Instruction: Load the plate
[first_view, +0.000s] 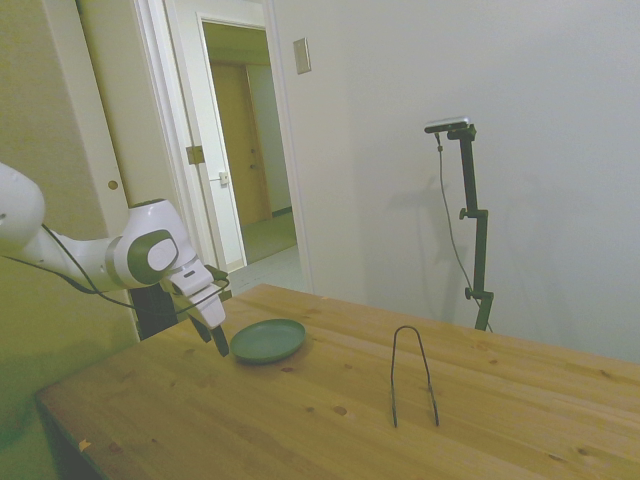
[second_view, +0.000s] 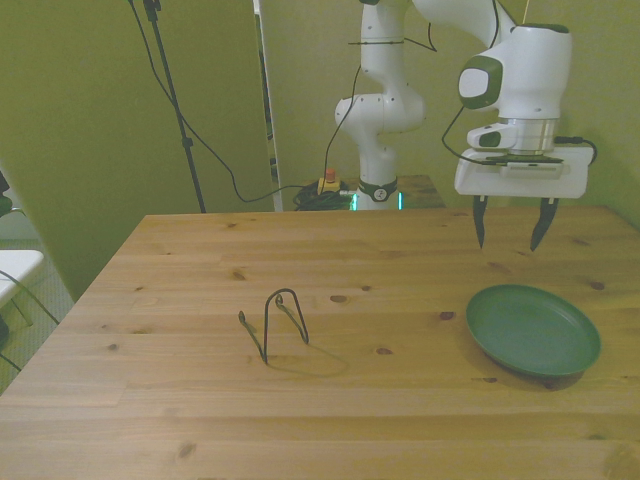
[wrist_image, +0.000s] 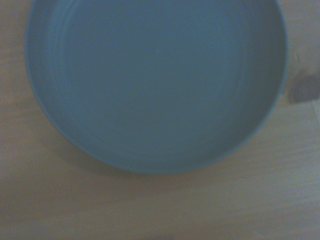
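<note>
My gripper's open fingertips are far narrower than the plate, so to load the plate they should next grab its thin raised rim (second_view: 530, 287).
The dark green plate (second_view: 533, 329) lies flat on the wooden table, near the front view's right edge; it also shows in the side view (first_view: 268, 340) and fills most of the wrist view (wrist_image: 155, 85), blurred. My gripper (second_view: 511, 236) hangs open above the table just behind the plate's far rim, fingers pointing down, nothing between them. From the side, the gripper (first_view: 215, 343) sits close beside the plate's left rim, apart from it.
A thin black wire U-shaped rack (second_view: 274, 322) stands upright near the table's middle, seen in the side view too (first_view: 413, 375), well away from the plate. Bare wood (second_view: 380, 270) lies between rack and plate. The table's edge runs close past the plate.
</note>
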